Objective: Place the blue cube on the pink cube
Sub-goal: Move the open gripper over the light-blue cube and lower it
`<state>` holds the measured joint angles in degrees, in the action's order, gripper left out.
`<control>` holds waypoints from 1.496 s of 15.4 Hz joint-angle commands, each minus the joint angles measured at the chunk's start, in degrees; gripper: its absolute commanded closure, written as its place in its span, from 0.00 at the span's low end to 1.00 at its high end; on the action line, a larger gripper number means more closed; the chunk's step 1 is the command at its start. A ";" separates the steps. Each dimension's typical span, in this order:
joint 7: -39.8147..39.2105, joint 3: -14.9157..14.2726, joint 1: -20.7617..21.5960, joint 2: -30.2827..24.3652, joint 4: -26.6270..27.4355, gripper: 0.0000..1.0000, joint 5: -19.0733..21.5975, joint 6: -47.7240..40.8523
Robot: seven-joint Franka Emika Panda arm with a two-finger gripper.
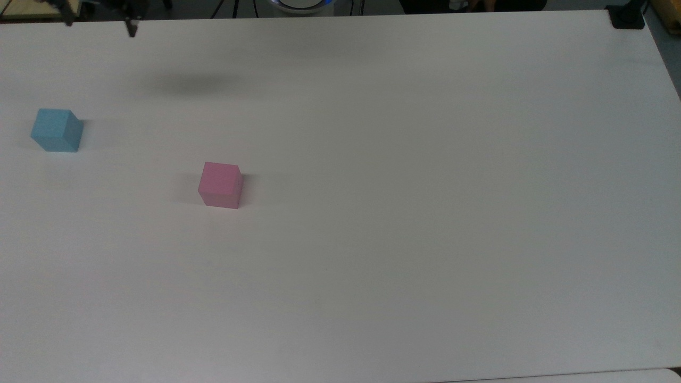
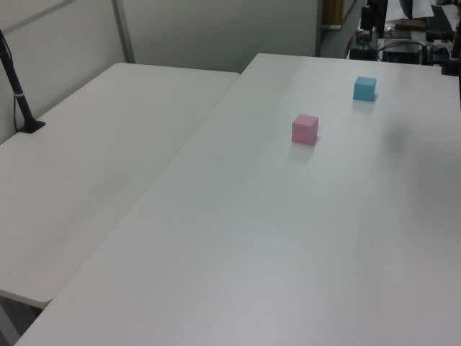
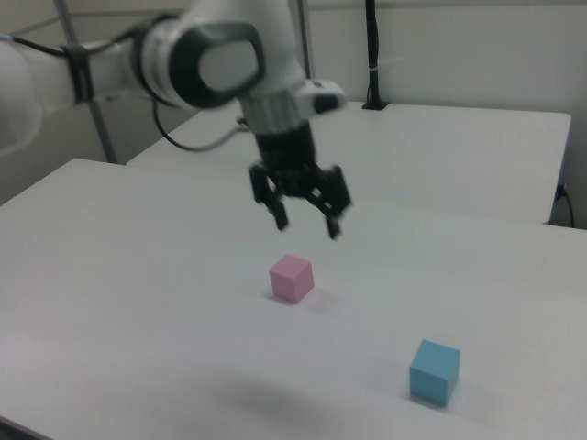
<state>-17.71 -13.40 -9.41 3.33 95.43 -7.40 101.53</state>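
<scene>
My gripper takes hold of the light blue cube's sides next, which leaves the bottom of that cube free to rest on the pink cube.
The blue cube rests on the white table near the top view's left edge. Apart from it, the pink cube sits nearer the table's middle. My gripper hangs open and empty high above the table. In the top view its two dark fingertips poke in at the far edge, beyond the blue cube. In the right view it hovers above and in front of the pink cube.
The white table is broad and bare to the top view's right. A black clamp sits at its far right corner. In the left view a second white table adjoins it, with a black post.
</scene>
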 commanded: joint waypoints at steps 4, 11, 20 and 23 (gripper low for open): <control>-17.43 -4.44 -5.52 7.56 3.10 0.00 9.59 9.55; -18.06 -4.53 -6.76 15.83 2.92 0.00 14.00 22.12; -17.71 -5.76 -8.87 18.82 1.69 0.00 12.60 26.35; -17.45 -5.67 -9.05 20.49 1.78 0.00 12.32 28.98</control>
<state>-34.55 -18.67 -18.70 21.92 97.69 5.05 127.27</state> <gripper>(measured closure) 0.000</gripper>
